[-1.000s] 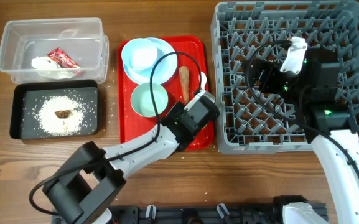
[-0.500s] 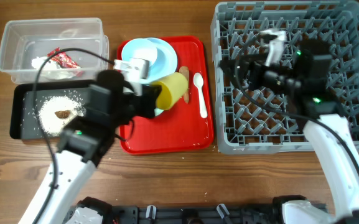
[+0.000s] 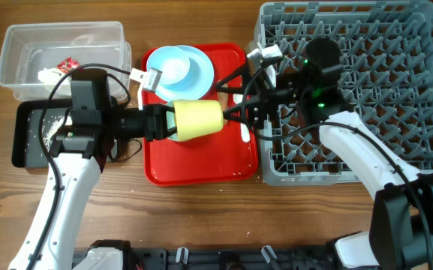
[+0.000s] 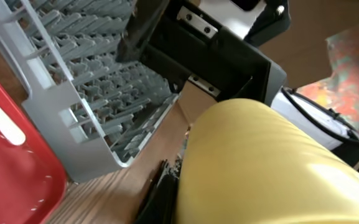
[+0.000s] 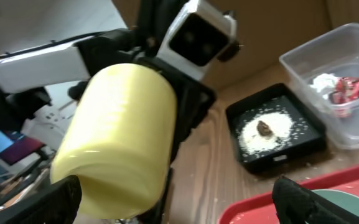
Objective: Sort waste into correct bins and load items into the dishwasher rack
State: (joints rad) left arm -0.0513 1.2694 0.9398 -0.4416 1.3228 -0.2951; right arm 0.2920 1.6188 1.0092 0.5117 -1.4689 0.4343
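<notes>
The small yellow cup should go into the dishwasher rack (image 3: 351,90) opening first, so my right gripper will next grab across the cup's sides at its free base end (image 3: 214,118).
My left gripper (image 3: 160,121) is shut on the small yellow cup (image 3: 197,120) and holds it on its side above the red tray (image 3: 201,169). The cup fills the left wrist view (image 4: 272,168). My right gripper (image 3: 235,105) is open at the cup's free end, with the cup (image 5: 120,137) still beyond its fingertips and not touching it. The grey dishwasher rack (image 3: 351,90) stands at the right. A pale bowl rests on the plate (image 3: 178,66) at the tray's back. The white spoon (image 3: 244,135) shows partly under the right gripper.
The clear tub (image 3: 62,56) at the back left holds the red-and-white wrapper (image 5: 344,90) and white tissue (image 5: 321,81). The black tray (image 5: 272,130) in front of it holds rice and a brown lump. My left arm covers much of that tray from overhead.
My left gripper has carried the yellow cup to the left over the red tray. My right gripper has swung left out of the rack to meet the cup's free end.
</notes>
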